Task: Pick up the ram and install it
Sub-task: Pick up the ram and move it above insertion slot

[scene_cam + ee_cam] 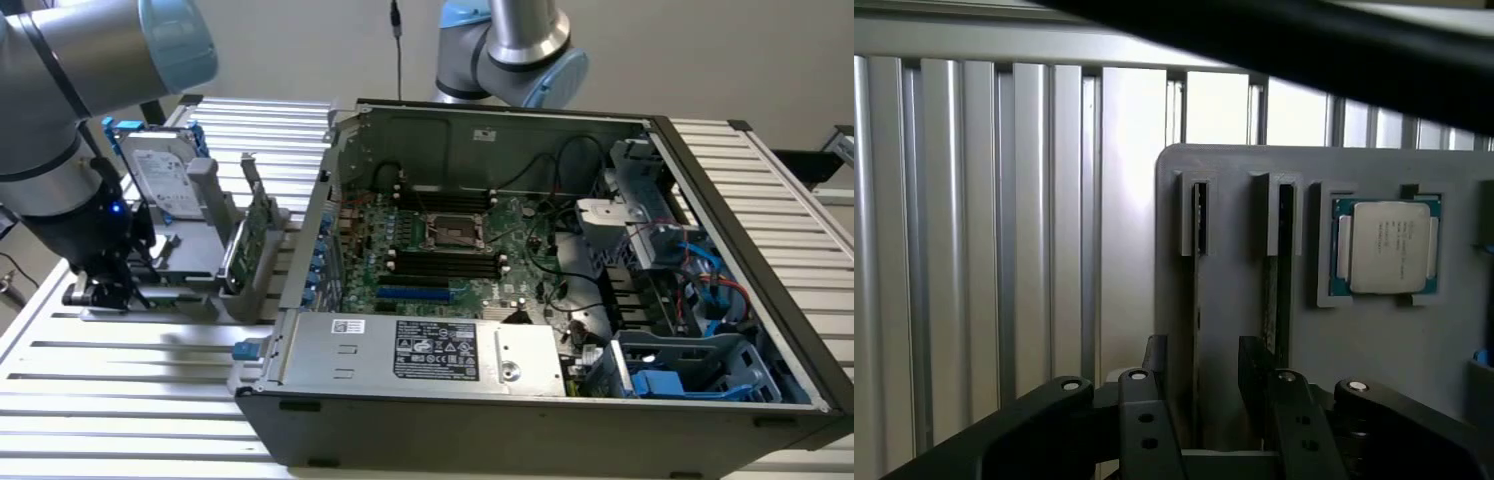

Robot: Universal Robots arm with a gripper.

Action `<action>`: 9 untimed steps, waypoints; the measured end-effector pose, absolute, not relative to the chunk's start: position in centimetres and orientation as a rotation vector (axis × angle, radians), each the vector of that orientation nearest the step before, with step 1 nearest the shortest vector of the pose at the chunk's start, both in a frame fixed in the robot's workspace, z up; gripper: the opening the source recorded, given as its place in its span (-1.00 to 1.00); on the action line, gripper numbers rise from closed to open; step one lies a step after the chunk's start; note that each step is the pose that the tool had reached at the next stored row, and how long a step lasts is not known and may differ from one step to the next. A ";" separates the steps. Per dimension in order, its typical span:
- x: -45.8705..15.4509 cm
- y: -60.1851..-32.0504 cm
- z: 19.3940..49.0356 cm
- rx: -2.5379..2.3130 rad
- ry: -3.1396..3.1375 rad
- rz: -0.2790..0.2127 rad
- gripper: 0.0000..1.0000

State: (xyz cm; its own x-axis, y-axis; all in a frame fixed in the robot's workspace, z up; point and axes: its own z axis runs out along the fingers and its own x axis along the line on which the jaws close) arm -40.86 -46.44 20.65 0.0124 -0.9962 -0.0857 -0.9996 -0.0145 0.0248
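Observation:
I will next grab the ram's open middle part to pick the ram up, since both sides are free there and a grey holder post wraps the ram's end.
The ram stands on edge in a slot of the grey holder, seen edge-on as a thin dark strip. A second stick stands in the neighbouring slot. My gripper is open, low over the holder, and its two black fingers straddle the first stick's line with a gap on each side. In the exterior view the gripper hangs at the holder's left end, and a green stick stands upright in the holder. The motherboard's black slots lie inside the open case.
A square silver processor chip sits in the holder beside the slots. A hard drive stands upright in the back of the holder. The open computer case rises just to the exterior view's right of the holder. A second arm stands behind the case.

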 end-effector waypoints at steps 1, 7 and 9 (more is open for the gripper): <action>-40.9 -46.5 20.6 -2.205 2.173 0.124 -0.15; -40.9 -46.8 20.1 -2.208 2.163 0.137 -0.15; -40.9 -46.9 20.0 -2.210 2.159 0.142 -0.15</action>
State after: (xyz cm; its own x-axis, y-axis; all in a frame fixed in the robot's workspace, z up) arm -40.94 -46.90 19.95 0.0215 -0.9948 -0.0998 -0.9993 -0.0245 0.0294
